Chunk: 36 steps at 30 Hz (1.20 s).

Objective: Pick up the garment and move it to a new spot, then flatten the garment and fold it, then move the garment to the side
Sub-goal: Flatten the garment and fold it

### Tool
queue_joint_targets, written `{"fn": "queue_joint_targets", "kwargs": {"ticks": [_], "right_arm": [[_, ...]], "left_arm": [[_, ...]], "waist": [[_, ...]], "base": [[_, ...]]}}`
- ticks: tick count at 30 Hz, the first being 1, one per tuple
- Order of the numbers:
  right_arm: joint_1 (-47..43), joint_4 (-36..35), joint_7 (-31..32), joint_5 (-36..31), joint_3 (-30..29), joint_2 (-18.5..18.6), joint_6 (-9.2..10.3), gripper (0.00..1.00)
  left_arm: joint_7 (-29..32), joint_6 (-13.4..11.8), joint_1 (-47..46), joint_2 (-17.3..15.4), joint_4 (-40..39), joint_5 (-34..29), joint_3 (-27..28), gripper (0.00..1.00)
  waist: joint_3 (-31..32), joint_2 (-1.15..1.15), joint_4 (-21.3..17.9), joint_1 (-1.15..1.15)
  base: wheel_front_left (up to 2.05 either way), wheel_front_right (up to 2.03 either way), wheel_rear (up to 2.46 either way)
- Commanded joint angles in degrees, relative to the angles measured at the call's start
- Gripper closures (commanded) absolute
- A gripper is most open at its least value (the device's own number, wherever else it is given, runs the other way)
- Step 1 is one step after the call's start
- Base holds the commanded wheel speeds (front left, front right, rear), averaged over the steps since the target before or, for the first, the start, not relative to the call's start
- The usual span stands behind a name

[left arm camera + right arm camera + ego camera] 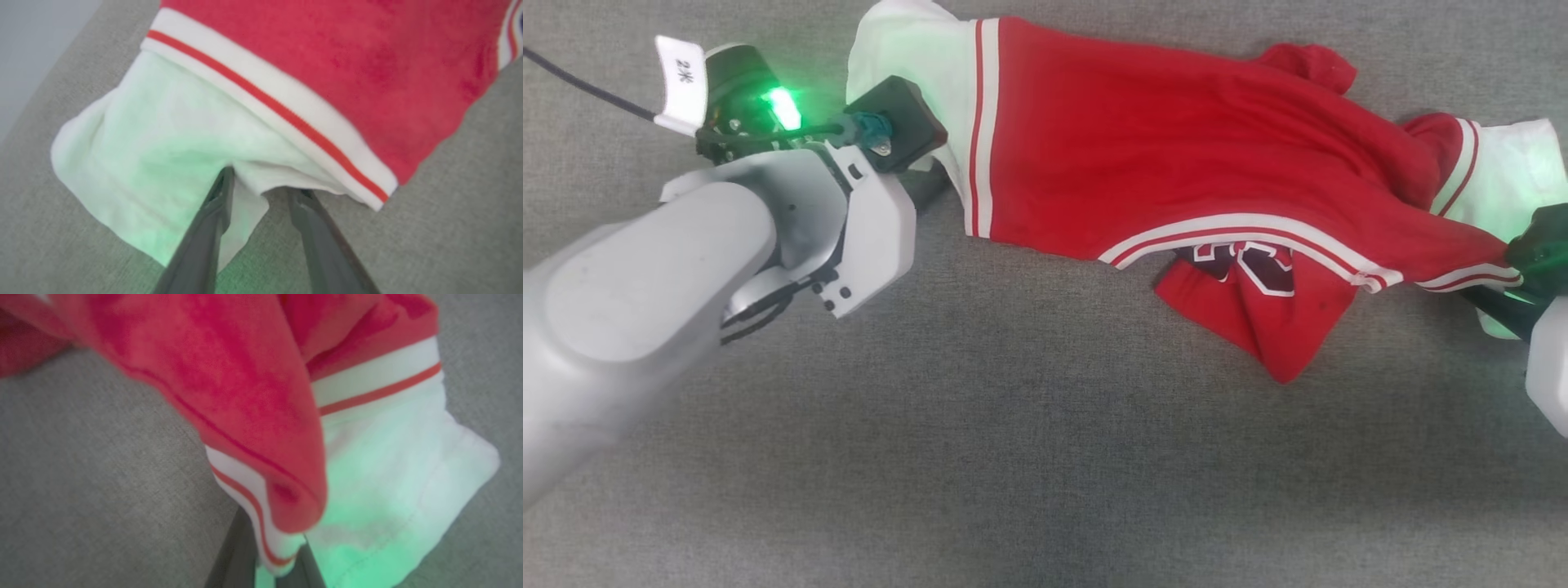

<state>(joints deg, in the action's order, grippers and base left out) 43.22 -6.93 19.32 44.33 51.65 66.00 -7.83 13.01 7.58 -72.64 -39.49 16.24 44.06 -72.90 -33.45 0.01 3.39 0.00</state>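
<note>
The left gripper grabs the white panel (pixel 132 191) by its raised edge fold (pixel 255 181) next, since that fold already sits between its open fingers.
The garment (pixel 1176 155), a red jersey with white side panels and striped trim, lies stretched and rumpled across the far part of the grey surface. White-outlined lettering (pixel 1250 265) peeks from under its front hem. My left gripper (pixel 260 185) is at the garment's left white panel (pixel 163 139). Its two dark fingers (pixel 212 220) stand apart, and a fold of white cloth edge sits between them. In the head view the left gripper (pixel 929 186) is mostly hidden under its wrist. My right gripper (pixel 273 565) is shut on the striped hem (pixel 253 506) at the garment's right end (pixel 1462 273).
A grey fabric surface (pixel 1045 457) stretches wide below the garment. My pale left forearm (pixel 645 302) crosses the left side, with a black cable (pixel 580 82) trailing behind it. A paler strip (pixel 32 49) runs beyond the surface's edge in the left wrist view.
</note>
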Motion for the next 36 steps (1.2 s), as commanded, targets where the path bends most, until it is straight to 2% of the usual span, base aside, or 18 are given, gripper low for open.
{"fn": "queue_joint_targets", "kwargs": {"ticks": [1,8,12,13,17,22,25,31,33,36], "right_arm": [[-0.6,2.5,0.0,0.1,2.0,-1.6,0.61,1.0],[-0.6,3.9,-6.1,1.5,-1.2,-1.1,0.41,1.0],[-2.2,4.1,-9.5,2.1,-4.5,0.2,0.38,1.0],[-2.2,4.1,-9.5,2.1,-4.5,0.2,0.38,1.0],[-3.4,5.2,-11.7,3.5,-9.5,0.6,0.38,1.0],[0.8,9.0,-12.0,6.0,-17.3,-4.2,0.35,1.0],[6.6,12.8,-11.0,6.2,-21.5,-9.7,0.35,1.0],[24.3,24.4,-9.2,0.4,-26.2,-21.9,0.35,1.0],[30.2,28.7,-10.5,-2.1,-27.6,-26.0,0.35,1.0],[38.0,34.6,-14.3,-5.9,-30.6,-30.2,0.36,1.0]], "left_arm": [[-0.9,-0.2,2.1,0.2,2.1,0.5,-0.9,1.0],[-7.9,-0.2,1.2,-0.6,4.9,4.8,-0.5,1.0],[-12.5,-0.2,0.8,-1.6,4.2,11.9,-0.5,1.0],[-12.5,-0.2,0.8,-1.6,4.2,11.9,-0.5,1.0],[-15.5,-0.2,0.1,-1.7,2.5,21.1,-0.5,1.0],[-18.2,-0.2,-3.5,-0.2,3.3,34.4,3.8,1.0],[-18.9,-0.2,-7.4,1.7,7.3,40.5,8.1,1.0],[-20.3,-0.2,-18.6,5.3,21.0,44.0,14.7,1.0],[-21.0,-0.2,-22.6,6.8,26.3,44.7,16.7,1.0],[-23.2,-0.1,-28.7,9.0,31.4,45.6,19.6,1.0]], "waist": [[0.6,-0.01,-0.1,0.0],[3.4,-0.01,-0.4,0.0],[4.7,-0.01,-0.4,0.0],[4.7,-0.01,-0.4,0.0],[4.8,-0.01,-0.5,0.0],[3.3,-0.01,-1.0,0.0],[2.1,-0.01,-1.5,0.0],[0.1,-0.01,-3.7,0.0],[0.2,-0.01,-4.6,0.0],[1.2,-0.01,-5.0,0.0]], "base": [[0.0,0.0,0.0],[0.0,0.0,0.0],[0.0,0.0,0.0],[0.0,0.0,0.0],[0.0,0.0,0.0],[0.0,0.0,0.0],[0.0,0.0,0.0],[0.0,0.0,0.0],[0.0,0.0,0.0],[0.0,0.0,0.0]]}}
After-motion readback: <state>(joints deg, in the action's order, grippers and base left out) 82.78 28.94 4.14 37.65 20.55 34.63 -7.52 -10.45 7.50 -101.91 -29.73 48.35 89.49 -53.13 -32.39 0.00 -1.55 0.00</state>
